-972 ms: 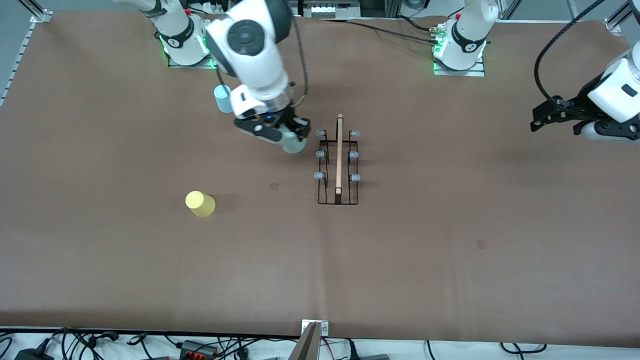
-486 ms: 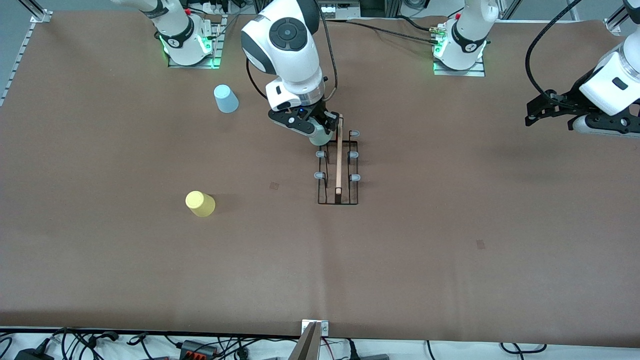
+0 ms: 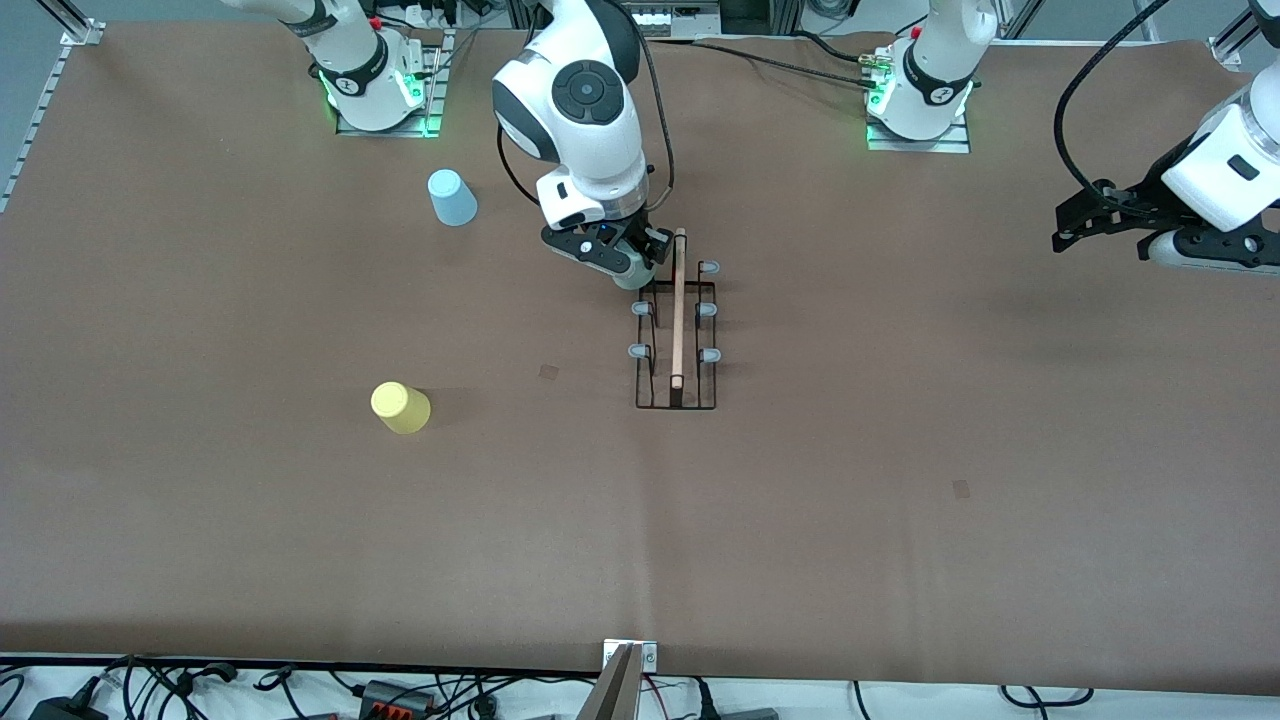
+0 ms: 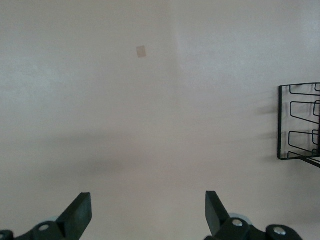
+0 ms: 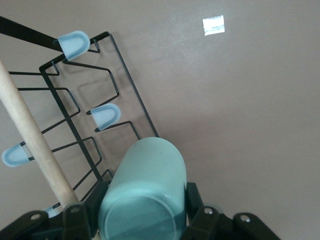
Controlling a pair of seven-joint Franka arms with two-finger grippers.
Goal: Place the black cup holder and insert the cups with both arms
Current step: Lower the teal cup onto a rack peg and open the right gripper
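Observation:
In the right wrist view, the mint cup's rim [image 5: 155, 142] sits down among the wire pegs. The cup would stay on the holder, so my right gripper opens next.
The black cup holder [image 3: 677, 345] stands mid-table, wooden rod handle [image 3: 679, 305] on top, light-blue-tipped pegs along both sides. It also shows in the right wrist view [image 5: 85, 130] and partly in the left wrist view [image 4: 300, 122]. My right gripper [image 3: 628, 262] is shut on the mint green cup [image 3: 634, 272], holding it over the holder's peg row at the end farthest from the front camera; the cup shows at the bottom middle of the right wrist view [image 5: 145, 195]. The yellow cup [image 3: 401, 408] and the light blue cup [image 3: 452, 197] stand on the table toward the right arm's end. My left gripper [image 3: 1085, 228] is open and empty [image 4: 148, 210].
The brown table cover [image 3: 900, 450] has a small tape mark [image 3: 549, 371] between the yellow cup and the holder, and another [image 3: 961, 488] nearer the front camera toward the left arm's end. Cables run along the table edges.
My right gripper carried the mint green cup from beside the holder to over the holder's far-end pegs and lowered slightly. The left arm shifted only a little.

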